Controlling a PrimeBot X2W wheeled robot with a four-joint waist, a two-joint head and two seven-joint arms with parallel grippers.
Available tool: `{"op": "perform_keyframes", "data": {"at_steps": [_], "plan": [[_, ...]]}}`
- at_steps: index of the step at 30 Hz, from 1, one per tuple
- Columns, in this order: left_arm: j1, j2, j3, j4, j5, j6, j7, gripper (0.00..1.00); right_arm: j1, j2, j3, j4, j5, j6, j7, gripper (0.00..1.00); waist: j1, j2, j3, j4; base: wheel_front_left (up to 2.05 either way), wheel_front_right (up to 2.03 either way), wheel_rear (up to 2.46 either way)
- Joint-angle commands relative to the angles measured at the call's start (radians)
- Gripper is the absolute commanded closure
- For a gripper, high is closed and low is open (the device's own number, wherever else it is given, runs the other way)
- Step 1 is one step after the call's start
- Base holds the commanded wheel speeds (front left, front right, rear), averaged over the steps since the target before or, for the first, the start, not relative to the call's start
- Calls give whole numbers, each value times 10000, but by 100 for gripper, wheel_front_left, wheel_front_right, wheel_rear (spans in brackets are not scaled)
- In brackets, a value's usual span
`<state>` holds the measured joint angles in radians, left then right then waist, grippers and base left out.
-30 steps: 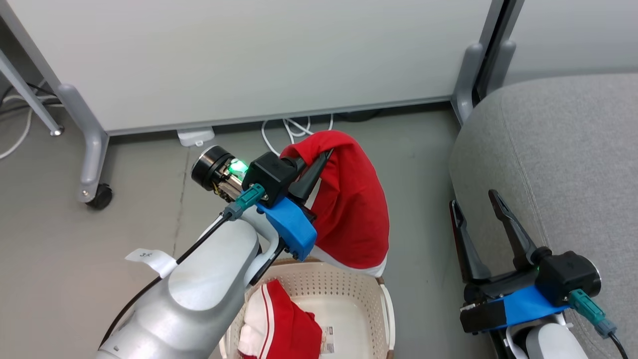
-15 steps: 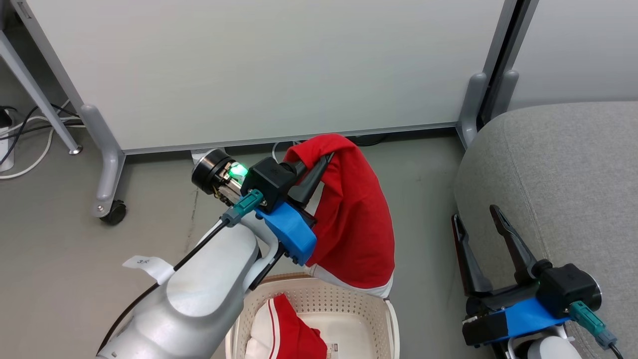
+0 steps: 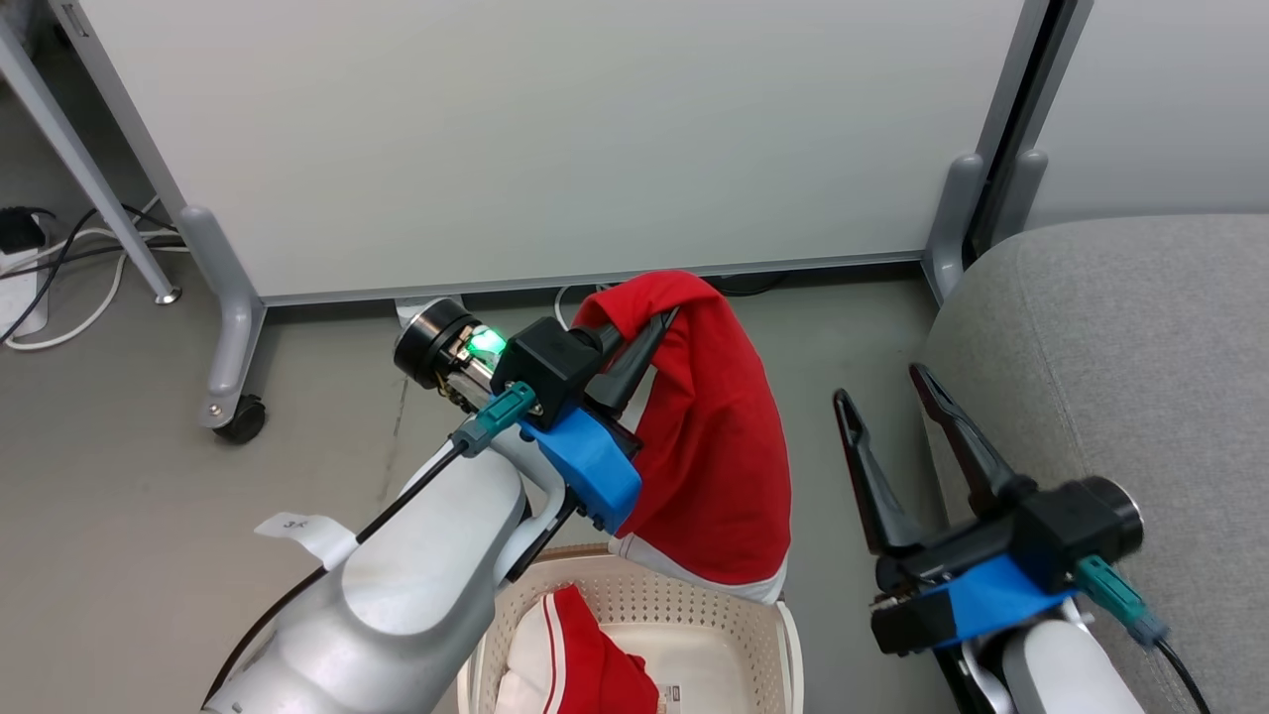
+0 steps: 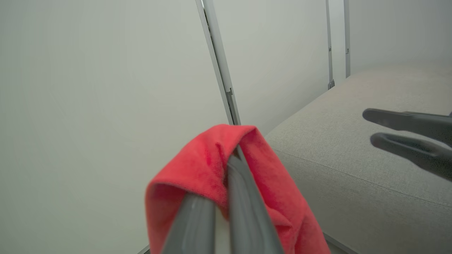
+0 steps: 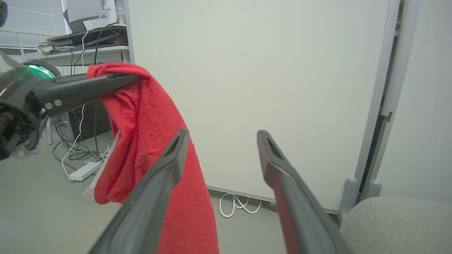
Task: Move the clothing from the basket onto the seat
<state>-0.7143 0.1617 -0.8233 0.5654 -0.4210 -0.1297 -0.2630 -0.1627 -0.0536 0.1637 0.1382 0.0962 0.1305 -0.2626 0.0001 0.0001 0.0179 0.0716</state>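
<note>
The robot's right gripper needs to take hold of the garment by its red side above the white hem (image 3: 763,512) next. Then it can carry the garment over to the grey seat (image 3: 1120,377).
My left gripper (image 3: 662,319) is shut on a red garment (image 3: 719,446), which hangs with its white hem just above the basket's (image 3: 694,595) far rim. Inside the basket lies more red and white clothing (image 3: 580,664). In the left wrist view the two fingers (image 4: 243,190) pinch a fold of the garment (image 4: 197,165), with the grey seat (image 4: 353,151) off to the right. My right gripper (image 3: 880,389) stands open and empty between the hanging garment and the seat (image 3: 1120,377). The right wrist view has its open gripper (image 5: 223,135) beside the garment (image 5: 152,141).
A white partition panel (image 3: 555,129) on grey legs with a caster (image 3: 243,416) stands behind. Cables (image 3: 59,288) and a power strip (image 5: 84,171) lie on the grey floor at left. A desk with equipment (image 5: 88,31) stands far left.
The head camera has shifted. My right gripper has swung left off the seat's edge toward the hanging garment, still open. The left gripper keeps its hold on the garment and has barely moved.
</note>
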Motion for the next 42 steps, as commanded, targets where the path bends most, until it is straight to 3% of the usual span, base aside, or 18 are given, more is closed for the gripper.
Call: {"op": "perform_keyframes", "data": {"at_steps": [1,11,23,24,25,26,27,28,42], "plan": [[-43,-7,-28,-63,42,-2,-27,100,-387,-173,313,182,17,6,-33,0,-1,-1,73,53,0,0,0],[-389,-196,-145,-253,134,-2,-27,100,-2514,-773,1906,1352,369,5,-33,0,-1,-1,562,448,0,0,0],[-754,-451,-270,-565,226,-3,-28,100,-4040,-887,3054,4113,498,5,-33,0,-1,-1,969,938,0,0,0],[-767,-453,-272,-580,239,-3,-28,100,-4103,-865,3067,4278,529,5,-33,52,-1,-1,970,954,0,0,0],[-767,-453,-272,-580,239,-3,-28,100,-4103,-865,3067,4278,529,5,-33,52,-1,-1,970,954,0,0,0],[-774,-460,-272,-601,245,-3,-27,100,-4138,-833,3074,4436,596,5,-35,82,-1,-1,971,970,0,0,0],[-774,-464,-267,-618,253,-3,-29,100,-4170,-805,3085,4555,654,5,-35,82,-1,-1,974,983,0,0,0],[-766,-461,-259,-627,258,-3,-29,100,-4218,-778,3105,4629,686,5,-33,100,-1,-1,979,988,0,0,0],[-632,-384,-190,-521,224,-3,-27,100,-4238,-800,3170,4510,859,5,-33,100,-1,-1,926,907,0,0,0]]}}
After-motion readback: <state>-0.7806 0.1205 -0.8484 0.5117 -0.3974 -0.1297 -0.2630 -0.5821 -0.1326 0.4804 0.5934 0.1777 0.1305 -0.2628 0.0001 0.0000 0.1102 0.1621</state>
